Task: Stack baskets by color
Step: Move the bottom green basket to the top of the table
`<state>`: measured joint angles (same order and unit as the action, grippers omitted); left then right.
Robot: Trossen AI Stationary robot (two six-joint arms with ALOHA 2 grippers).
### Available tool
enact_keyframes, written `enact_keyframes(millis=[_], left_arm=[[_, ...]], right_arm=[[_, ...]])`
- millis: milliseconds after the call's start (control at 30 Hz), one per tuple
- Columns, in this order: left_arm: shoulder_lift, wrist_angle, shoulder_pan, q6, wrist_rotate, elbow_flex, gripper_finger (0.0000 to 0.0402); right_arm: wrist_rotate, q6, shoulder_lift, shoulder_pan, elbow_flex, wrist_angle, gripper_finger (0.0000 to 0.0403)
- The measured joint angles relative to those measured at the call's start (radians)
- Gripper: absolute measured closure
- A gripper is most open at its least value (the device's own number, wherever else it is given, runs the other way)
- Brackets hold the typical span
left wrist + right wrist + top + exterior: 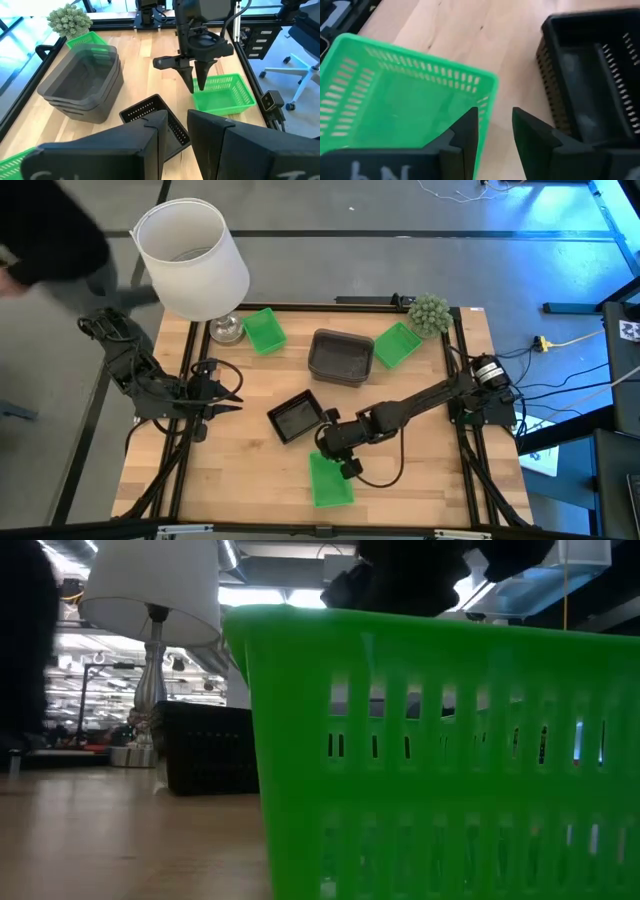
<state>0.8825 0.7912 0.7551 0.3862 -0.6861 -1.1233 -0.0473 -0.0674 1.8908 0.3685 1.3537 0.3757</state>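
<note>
My right gripper grabs the green basket by its rim (342,468) (489,100) next, to stack it with the other green ones.
A green basket (330,480) rests on its bottom near the table's front edge. It fills the low view (440,760). My right gripper (495,117) is open above the basket's far right corner. One finger (467,130) is over the inside and the other (532,132) is outside the far wall (489,97), with gaps showing on both sides. A black basket (296,417) sits just beyond. Nested smoky grey baskets (341,357) stand at the far middle. My left gripper (177,135) hovers open at the table's left edge, holding nothing.
Two more green baskets (265,330) (397,343) sit at the back on either side of the grey stack. A white lamp (190,260) stands at the far left corner and a round green plant (428,312) at the far right. Bare wood lies at the near left.
</note>
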Motion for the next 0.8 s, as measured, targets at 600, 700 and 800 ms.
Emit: enact_keyframes(millis=[600,700,800], left_arm=[[0.0,0.0,0.0,0.005,0.0,0.0,0.0335],[0.0,0.0,0.0,0.005,0.0,0.0,0.0335],[0.0,0.0,0.0,0.005,0.0,0.0,0.0335]], right_arm=[[0.015,0.01,0.077,-0.001,0.0,0.041,0.0284],[0.015,0.01,0.093,-0.001,0.0,0.049,0.0284],[0.015,0.012,0.113,-0.001,0.0,0.046,0.0284]])
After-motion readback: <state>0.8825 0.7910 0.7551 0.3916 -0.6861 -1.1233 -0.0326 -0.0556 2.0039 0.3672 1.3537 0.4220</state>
